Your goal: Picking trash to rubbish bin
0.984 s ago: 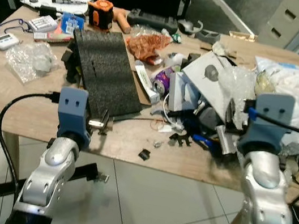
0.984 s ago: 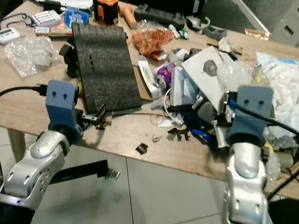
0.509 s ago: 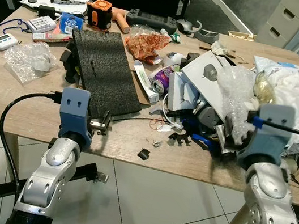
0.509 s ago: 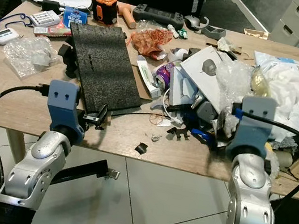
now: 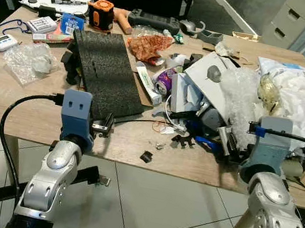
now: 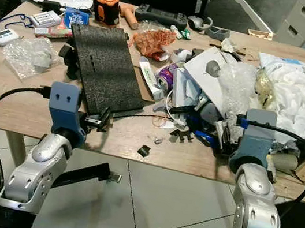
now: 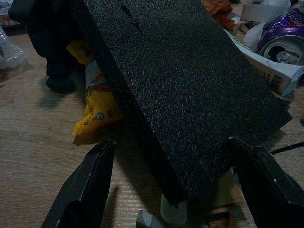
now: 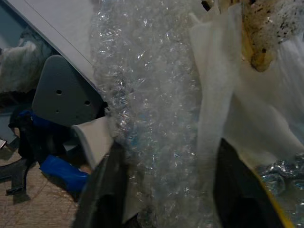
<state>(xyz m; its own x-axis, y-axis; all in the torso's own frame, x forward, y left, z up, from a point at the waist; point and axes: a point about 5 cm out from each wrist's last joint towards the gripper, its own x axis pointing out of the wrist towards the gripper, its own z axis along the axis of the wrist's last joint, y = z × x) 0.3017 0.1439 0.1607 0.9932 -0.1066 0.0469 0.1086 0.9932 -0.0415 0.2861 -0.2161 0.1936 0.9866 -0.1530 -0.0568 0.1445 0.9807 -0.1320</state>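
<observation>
The right gripper grips the bubble wrap (image 5: 238, 99) by its lower end (image 5: 240, 141) next. Then the right gripper carries the bubble wrap to the rubbish bin.
A cluttered wooden table (image 5: 2, 100) carries the trash. A black foam slab (image 5: 107, 71) lies tilted at the centre left. My left gripper (image 7: 173, 199) is open at the slab's near end (image 7: 180, 76), one finger on each side; it sits at the table's front edge (image 5: 102, 124). A yellow snack wrapper (image 7: 97, 102) lies under the slab. My right gripper (image 8: 171, 199) is open, with bubble wrap (image 8: 152, 95) and white paper between its fingers. The bubble wrap (image 5: 238, 99) rises from the heap at the right.
A purple can (image 5: 165, 81), a white tube box (image 5: 148, 84), an orange wrapper (image 5: 149, 43) and grey parts fill the middle. Crumpled white plastic (image 5: 301, 98) lies far right, a clear bag (image 5: 29, 61) at left, an orange tape measure (image 5: 102, 13) behind. A small black piece (image 5: 145, 157) sits near the front edge.
My right wrist has moved down toward the heap. The view has shifted slightly. The left arm has stayed put.
</observation>
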